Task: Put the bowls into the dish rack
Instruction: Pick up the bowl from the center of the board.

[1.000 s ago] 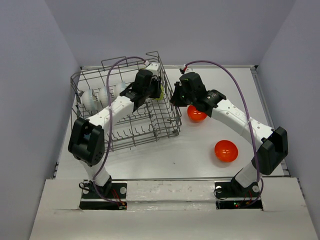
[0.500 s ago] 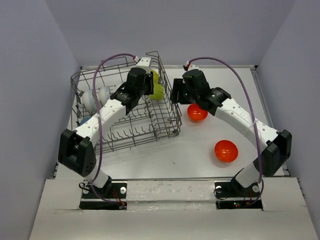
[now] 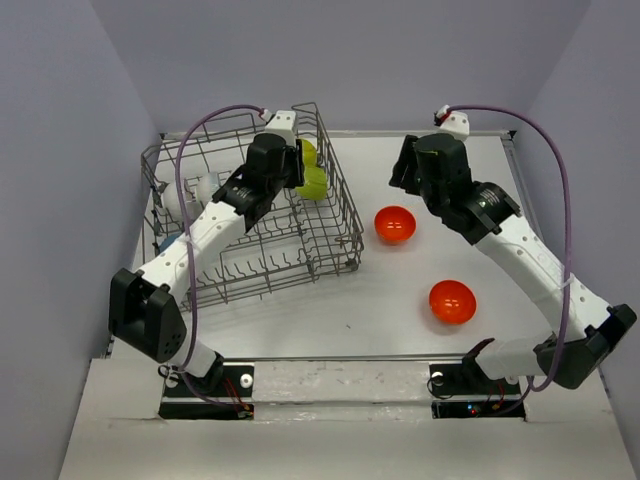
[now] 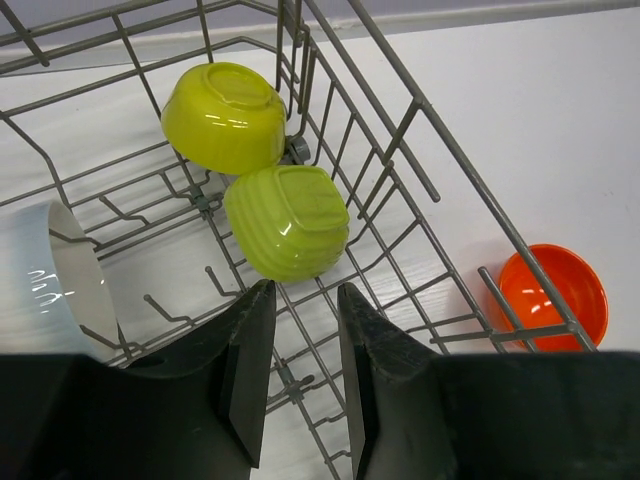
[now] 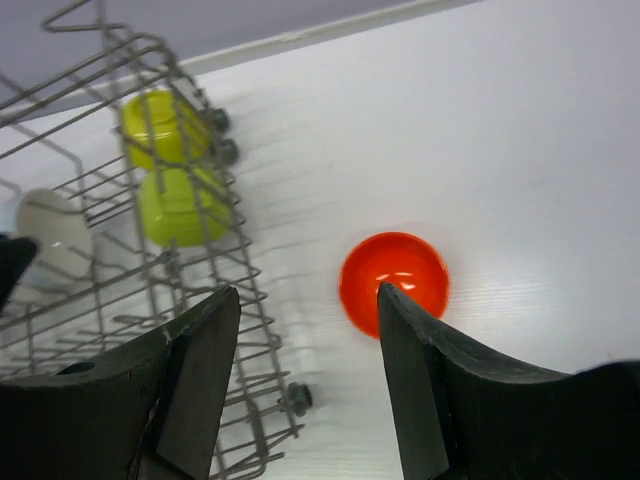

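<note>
My right gripper grabs the orange-red bowl by its rim farthest from the rack next, since the rack-side rim stays free for my left gripper.
The grey wire dish rack (image 3: 346,214) stands at the left. Two yellow-green bowls (image 3: 312,181) lie in its far right corner, upside down (image 4: 288,220) (image 5: 180,205). White bowls (image 3: 205,190) stand along its far left side (image 4: 55,290). My left gripper (image 3: 292,172) hovers over the rack, just short of the nearer green bowl, open and empty (image 4: 305,290). One orange-red bowl (image 3: 395,224) sits on the table right of the rack (image 5: 400,262) (image 4: 555,295), and a second (image 3: 451,301) lies nearer. My right gripper (image 3: 408,175) hangs open above the table, empty (image 5: 308,292).
The rack's right wall (image 5: 250,290) with its small wheels stands between the green bowls and the first orange-red bowl. Purple cables arc above both arms. Grey walls close in the white table (image 3: 500,200) on three sides.
My right gripper has opened and drawn back from the rack's right wall, up and to the right. The left arm shifted a little to the left and rose, uncovering both green bowls.
</note>
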Robot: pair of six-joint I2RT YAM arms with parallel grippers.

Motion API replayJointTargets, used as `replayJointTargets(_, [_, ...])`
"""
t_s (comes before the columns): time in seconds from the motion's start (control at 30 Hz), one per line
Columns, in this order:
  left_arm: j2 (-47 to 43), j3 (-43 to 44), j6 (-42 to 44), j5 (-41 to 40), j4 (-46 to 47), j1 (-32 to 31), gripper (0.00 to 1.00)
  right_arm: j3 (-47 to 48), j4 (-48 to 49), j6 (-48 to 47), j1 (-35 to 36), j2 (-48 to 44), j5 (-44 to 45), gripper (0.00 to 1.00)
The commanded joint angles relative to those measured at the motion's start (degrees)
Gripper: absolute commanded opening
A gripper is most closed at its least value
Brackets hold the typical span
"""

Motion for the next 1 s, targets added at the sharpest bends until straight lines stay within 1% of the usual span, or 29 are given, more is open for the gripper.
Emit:
replayJointTargets(0.0, [-3.9,1.0,-0.5,0.1,2.1,-0.2,0.41,-6.2,-0.7,2.8,-6.8,1.9,5.0,0.62])
replayJointTargets(0.03, [-4.1,0.9,-0.6,0.3,2.3,-0.2,0.41,-8.0,0.4,3.3,-10.3,2.2,1.8,0.61])
replayJointTargets(0.07, [-4.5,0.8,-0.7,0.7,2.6,-0.2,0.41,-12.0,1.5,3.7,-11.6,2.8,0.5,0.61])
replayJointTargets(0.13, [-5.3,0.5,-0.7,0.8,2.8,-0.2,0.41,-15.7,5.2,4.6,-14.3,3.8,-1.9,0.61])
replayJointTargets(0.17, [-5.6,0.4,-0.6,0.8,2.9,-0.2,0.41,-18.4,6.2,4.8,-15.0,4.5,-2.6,0.60])
replayJointTargets(0.3, [-6.8,-0.5,-0.6,0.8,3.4,-0.3,0.41,-22.0,9.7,5.8,-16.8,9.5,-5.2,0.57])
replayJointTargets(0.5, [-7.1,-0.8,-0.5,0.9,3.5,-0.3,0.41,-24.6,13.5,6.8,-17.5,12.5,-8.1,0.56])
replayJointTargets(0.73, [-7.1,-1.2,-0.3,0.8,3.4,-0.3,0.41,-25.3,15.8,7.3,-18.0,14.9,-11.6,0.55])
replayJointTargets(0.83, [-7.0,-1.3,-0.2,0.8,3.5,-0.4,0.41,-25.3,16.4,7.5,-18.0,16.0,-12.1,0.55])
replayJointTargets(0.97, [-7.0,-1.4,-0.3,0.8,3.4,-0.4,0.41,-24.7,16.6,8.0,-18.0,16.8,-11.7,0.51])
